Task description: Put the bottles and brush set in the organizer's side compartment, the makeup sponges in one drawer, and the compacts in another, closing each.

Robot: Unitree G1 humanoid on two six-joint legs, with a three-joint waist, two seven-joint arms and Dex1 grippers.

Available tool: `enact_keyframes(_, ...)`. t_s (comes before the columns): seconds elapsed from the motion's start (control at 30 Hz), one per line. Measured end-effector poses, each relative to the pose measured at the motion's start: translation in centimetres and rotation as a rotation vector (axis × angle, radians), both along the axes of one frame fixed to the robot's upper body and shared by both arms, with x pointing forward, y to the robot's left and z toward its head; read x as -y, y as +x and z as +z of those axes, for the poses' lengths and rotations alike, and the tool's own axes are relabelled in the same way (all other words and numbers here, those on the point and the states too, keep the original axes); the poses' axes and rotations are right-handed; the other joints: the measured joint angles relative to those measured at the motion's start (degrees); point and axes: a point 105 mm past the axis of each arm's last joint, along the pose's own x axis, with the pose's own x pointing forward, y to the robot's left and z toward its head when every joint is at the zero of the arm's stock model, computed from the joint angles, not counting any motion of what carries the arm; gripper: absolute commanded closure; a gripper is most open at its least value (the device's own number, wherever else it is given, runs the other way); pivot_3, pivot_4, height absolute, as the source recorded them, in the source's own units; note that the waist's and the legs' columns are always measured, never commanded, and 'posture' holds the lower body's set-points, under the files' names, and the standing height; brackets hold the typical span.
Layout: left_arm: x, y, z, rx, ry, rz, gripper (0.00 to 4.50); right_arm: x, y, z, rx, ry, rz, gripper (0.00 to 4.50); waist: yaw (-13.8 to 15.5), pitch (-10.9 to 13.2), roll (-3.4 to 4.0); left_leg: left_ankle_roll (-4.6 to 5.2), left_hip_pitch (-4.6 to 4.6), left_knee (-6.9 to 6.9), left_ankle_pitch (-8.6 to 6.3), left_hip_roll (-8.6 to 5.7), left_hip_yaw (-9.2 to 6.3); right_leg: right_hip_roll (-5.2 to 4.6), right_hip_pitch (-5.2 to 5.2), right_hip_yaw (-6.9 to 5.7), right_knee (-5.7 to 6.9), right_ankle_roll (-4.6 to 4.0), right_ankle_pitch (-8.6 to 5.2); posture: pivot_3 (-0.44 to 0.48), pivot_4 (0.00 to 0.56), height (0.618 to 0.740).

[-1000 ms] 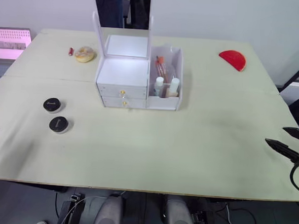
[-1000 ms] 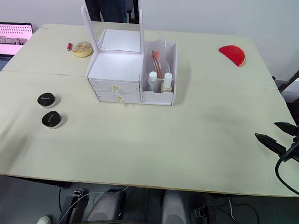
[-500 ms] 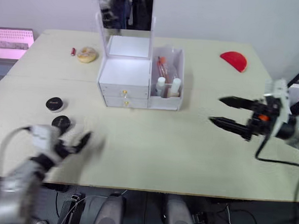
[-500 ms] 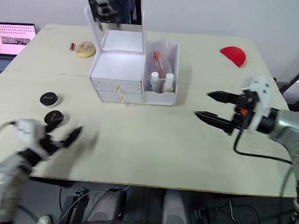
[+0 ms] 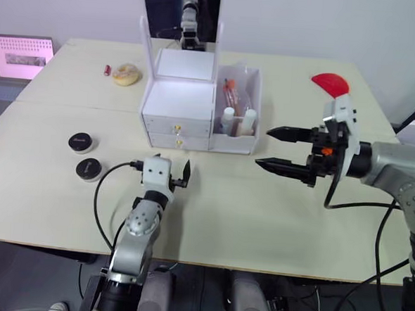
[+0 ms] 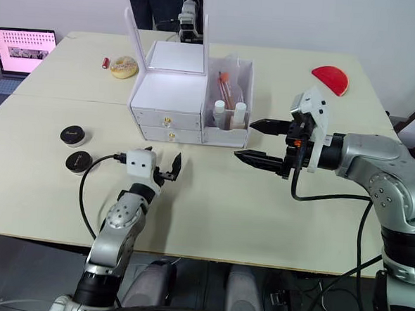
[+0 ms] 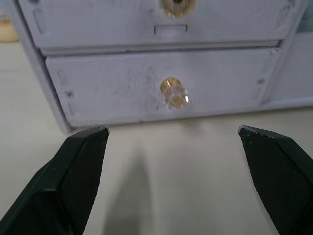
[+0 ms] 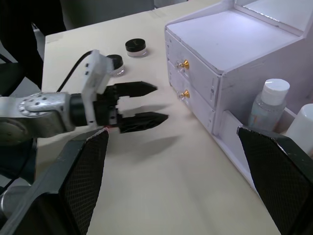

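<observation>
Next, my left gripper grabs the lower drawer by its gold knob [image 7: 174, 93], since the lower drawer's front [image 7: 112, 90] sits flush and its knob sticks out.
The white organizer [image 5: 177, 104] stands at the table's middle back, both drawers shut. Its side compartment holds two bottles [image 5: 228, 120] and the brush set [image 5: 229, 93]. Two black compacts [image 5: 81, 143] [image 5: 88, 169] lie at the left. A yellow doughnut [image 5: 126, 74] lies at the back left, a red half-round slice [image 5: 330, 84] at the back right. My left gripper [image 5: 172, 177] is open just in front of the drawers, facing the lower drawer's gold knob [image 7: 174, 93]. My right gripper [image 5: 262, 147] is open and empty, right of the side compartment.
A mirror [image 5: 181, 16] rises from the organizer's back. A small red tube [image 5: 107, 70] lies beside the yellow doughnut. A laptop [image 5: 20, 54] with a pink screen sits at the far left. Cables hang from both arms.
My left arm has swung in from the front left to the drawers. My right gripper has moved left toward the side compartment. The camera has shifted a little.
</observation>
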Motion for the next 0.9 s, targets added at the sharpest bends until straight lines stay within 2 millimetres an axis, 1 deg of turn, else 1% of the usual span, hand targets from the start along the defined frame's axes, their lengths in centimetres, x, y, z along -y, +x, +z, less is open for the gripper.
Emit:
enact_keyframes(0.1, 0.4, 1.0, 0.2, 0.019, 0.004, -0.001, 0.04, -0.1, -0.2, -0.2, -0.004, -0.006, -0.004, 0.00, 0.01, 0.00, 0.00, 0.00, -0.04, 0.02, 0.00, 0.00, 0.01, 0.00, 0.00, 0.00, -0.02, 0.02, 0.00, 0.000, 0.150, 0.739)
enact_keyframes(0.23, 0.7, 1.3, -0.1, 0.016, 0.004, -0.007, 0.04, 0.1, -0.2, -0.3, -0.001, -0.003, -0.022, 0.00, 0.01, 0.00, 0.00, 0.00, -0.02, -0.03, 0.00, 0.00, 0.01, 0.00, -0.01, 0.00, -0.02, 0.03, 0.00, 0.000, 0.150, 0.739)
enact_keyframes(0.37, 0.7, 1.4, -0.2, 0.020, 0.002, -0.009, 0.04, -0.1, -0.3, -0.3, 0.004, 0.007, -0.019, 0.00, 0.00, 0.00, 0.00, 0.00, -0.02, -0.03, 0.00, 0.00, 0.01, 0.00, -0.02, 0.00, -0.02, 0.02, 0.00, 0.000, 0.150, 0.739)
enact_keyframes(0.43, 0.7, 1.6, 0.0, 0.028, -0.003, -0.010, 0.55, 0.0, -0.3, -0.3, 0.003, 0.011, -0.025, 0.00, 0.03, 0.00, 0.00, 0.00, -0.02, -0.02, 0.00, 0.00, 0.01, 0.00, -0.01, 0.00, -0.02, 0.12, -0.06, 0.000, 0.150, 0.739)
enact_keyframes(0.47, 0.8, 1.6, 0.0, 0.033, -0.004, -0.010, 0.87, 0.0, -0.3, -0.3, 0.002, 0.011, -0.028, 0.00, 0.05, 0.00, 0.00, 0.00, -0.02, -0.02, 0.00, 0.00, 0.01, 0.00, -0.01, 0.00, -0.02, 0.15, -0.08, 0.000, 0.150, 0.739)
enact_keyframes(0.5, 0.8, 1.6, 0.0, 0.035, -0.005, -0.012, 1.29, 0.0, -0.4, -0.4, 0.000, 0.011, -0.030, 0.00, 0.05, 0.00, 0.00, 0.00, -0.02, -0.02, 0.00, 0.00, 0.01, 0.00, -0.01, 0.00, -0.02, 0.14, -0.08, 0.000, 0.150, 0.739)
enact_keyframes(0.67, 0.8, 1.7, -0.3, 0.027, -0.010, -0.014, 3.97, 0.0, -0.5, -0.3, 0.009, 0.009, -0.031, 0.00, 0.01, 0.00, 0.00, 0.00, -0.03, -0.03, 0.00, 0.00, 0.01, 0.00, -0.02, 0.00, -0.03, 0.12, -0.06, 0.000, 0.150, 0.739)
enact_keyframes(0.7, 0.9, 1.7, -0.3, 0.025, -0.013, -0.016, 4.22, 0.0, -0.5, -0.3, 0.010, 0.010, -0.032, 0.00, 0.00, 0.00, 0.00, 0.00, -0.03, -0.03, 0.00, 0.00, 0.01, 0.00, -0.02, 0.00, -0.03, 0.12, -0.06, 0.000, 0.150, 0.739)
enact_keyframes(0.9, 0.9, 1.7, -0.3, 0.028, -0.016, -0.019, 4.21, 0.1, -0.5, -0.3, 0.011, 0.011, -0.039, 0.00, 0.01, 0.00, 0.00, 0.00, -0.03, -0.03, 0.00, 0.00, 0.01, 0.00, -0.02, 0.00, -0.03, 0.15, -0.08, 0.000, 0.150, 0.739)
